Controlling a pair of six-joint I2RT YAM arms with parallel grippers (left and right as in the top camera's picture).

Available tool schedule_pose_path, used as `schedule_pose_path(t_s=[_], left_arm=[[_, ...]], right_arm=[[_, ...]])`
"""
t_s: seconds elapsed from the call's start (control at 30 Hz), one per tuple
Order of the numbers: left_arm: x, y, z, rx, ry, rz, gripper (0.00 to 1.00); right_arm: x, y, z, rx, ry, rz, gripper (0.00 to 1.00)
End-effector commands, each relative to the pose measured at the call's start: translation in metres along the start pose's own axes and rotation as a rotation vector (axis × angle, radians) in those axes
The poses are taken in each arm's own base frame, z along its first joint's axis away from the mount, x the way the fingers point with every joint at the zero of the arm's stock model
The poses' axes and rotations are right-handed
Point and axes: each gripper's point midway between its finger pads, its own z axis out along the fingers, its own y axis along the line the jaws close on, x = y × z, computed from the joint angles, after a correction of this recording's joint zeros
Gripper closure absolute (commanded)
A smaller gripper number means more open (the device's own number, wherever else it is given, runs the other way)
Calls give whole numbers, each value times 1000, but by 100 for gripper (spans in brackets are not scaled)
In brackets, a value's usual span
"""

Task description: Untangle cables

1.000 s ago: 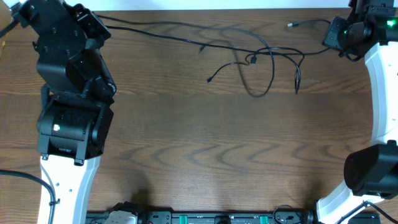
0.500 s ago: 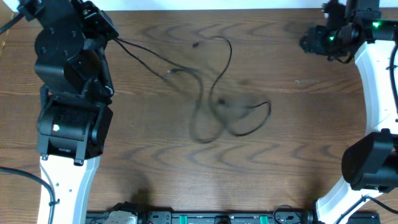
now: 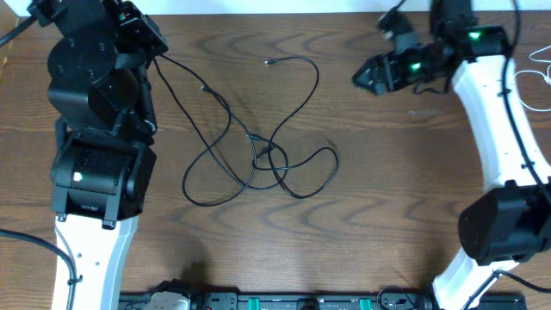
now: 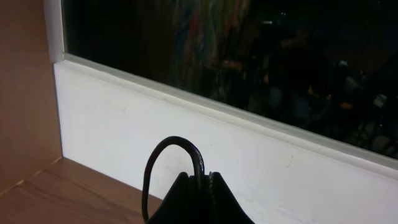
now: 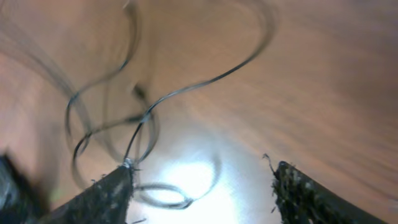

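Observation:
I will next use my right gripper to grab the black cable at the loop on the right side of the tangle, so that I can pull that part of the cable out of the crossing loops.
A long thin black cable lies in loose crossing loops on the middle of the wooden table, one small plug end pointing to the far side. One end runs up to my left gripper at the far left. In the left wrist view that gripper is shut on a small arch of the black cable. My right gripper hovers open at the far right of the loops. In the right wrist view its gripper has wide-spread jaws with nothing between them, and the blurred cable lies beyond.
White cables lie at the table's right edge behind the right arm. The left arm's bulky body covers the table's left side. A white wall and dark window stand just past the far edge.
The black cable was stretched between both grippers. The right gripper opened and let it go, then swung left. The cable slid left and settled into loops at mid-table.

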Motion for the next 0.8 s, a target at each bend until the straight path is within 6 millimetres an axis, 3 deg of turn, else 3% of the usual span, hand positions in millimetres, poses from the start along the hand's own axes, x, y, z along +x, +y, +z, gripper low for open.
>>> schedule_pose_path(t_s=[0.0, 0.2, 0.4, 0.77], left_arm=[[-5, 0, -2, 11, -12, -8, 93], [-5, 0, -2, 10, -11, -7, 93], [-3, 0, -2, 9, -3, -4, 93], [2, 1, -2, 4, 15, 5, 92]], right_arm=[[16, 25, 25, -110, 78, -191, 27], [57, 68, 44, -294, 222, -462, 18], [76, 82, 72, -384, 282, -528, 14], [125, 101, 151, -508, 458, -553, 18]])
